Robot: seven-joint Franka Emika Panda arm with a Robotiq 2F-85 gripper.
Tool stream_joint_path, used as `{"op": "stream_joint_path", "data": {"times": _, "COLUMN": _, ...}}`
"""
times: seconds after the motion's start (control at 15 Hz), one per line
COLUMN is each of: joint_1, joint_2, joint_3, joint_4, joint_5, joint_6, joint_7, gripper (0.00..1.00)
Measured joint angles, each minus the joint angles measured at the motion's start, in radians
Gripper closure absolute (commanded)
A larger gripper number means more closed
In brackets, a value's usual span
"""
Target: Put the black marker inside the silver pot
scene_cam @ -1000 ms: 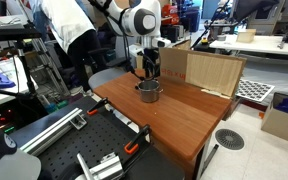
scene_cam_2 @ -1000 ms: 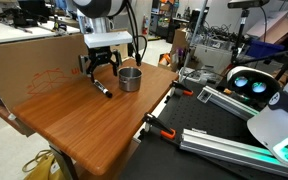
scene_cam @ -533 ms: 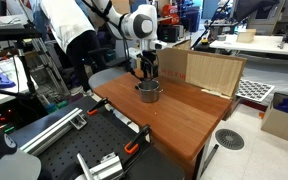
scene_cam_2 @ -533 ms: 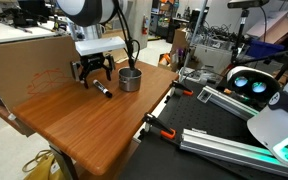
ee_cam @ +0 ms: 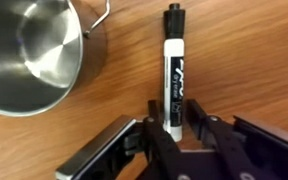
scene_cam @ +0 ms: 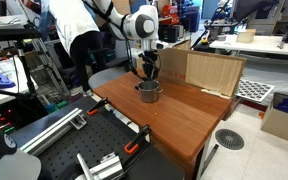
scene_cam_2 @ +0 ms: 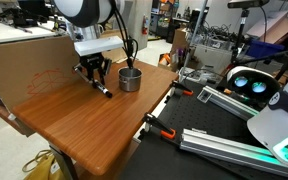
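The black marker would stay on the wooden table if I lifted my gripper now, because there is a slim gap beside the marker's body (scene_cam_2: 107, 93).
The black marker (ee_cam: 173, 70), white-barrelled with a black cap, lies flat on the wooden table just right of the silver pot (ee_cam: 29, 55) in the wrist view. My gripper (ee_cam: 174, 116) is down over the marker's lower end, one finger on each side. The jaws are drawn in narrow; the left finger looks to touch the barrel and a slim gap shows on the right. In an exterior view the gripper (scene_cam_2: 94, 75) stands over the marker (scene_cam_2: 103, 88) beside the pot (scene_cam_2: 130, 79). In an exterior view my gripper (scene_cam: 149, 72) hangs behind the pot (scene_cam: 149, 92) and the marker is hidden.
A large brown cardboard box (scene_cam_2: 29, 60) stands along the back of the wooden table (scene_cam_2: 94, 130), close behind the gripper; it also shows beside the pot as the box (scene_cam: 209, 70). Metal rails and clamps run past the table's edge.
The gripper has come down over the marker and its jaws have drawn in from wide open to narrow round the barrel. Marker and pot have not moved.
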Motion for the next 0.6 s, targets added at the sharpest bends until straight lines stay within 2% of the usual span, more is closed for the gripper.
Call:
{"op": "stream_joint_path", "data": {"times": 0.07, "joint_1": 0.000, "joint_2": 0.001, "joint_3": -0.002, "joint_4": 0.003, "joint_5": 0.000, "joint_6": -0.004, "joint_7": 0.000, "gripper": 1.00}}
{"op": "stream_joint_path", "data": {"times": 0.2, "joint_1": 0.000, "joint_2": 0.003, "joint_3": -0.005, "joint_4": 0.007, "joint_5": -0.002, "joint_6": -0.009, "joint_7": 0.000, "gripper": 0.95}}
{"op": "stream_joint_path", "data": {"times": 0.6, "joint_1": 0.000, "joint_2": 0.005, "joint_3": -0.008, "joint_4": 0.016, "joint_5": -0.003, "joint_6": -0.021, "joint_7": -0.001, "gripper": 0.95}}
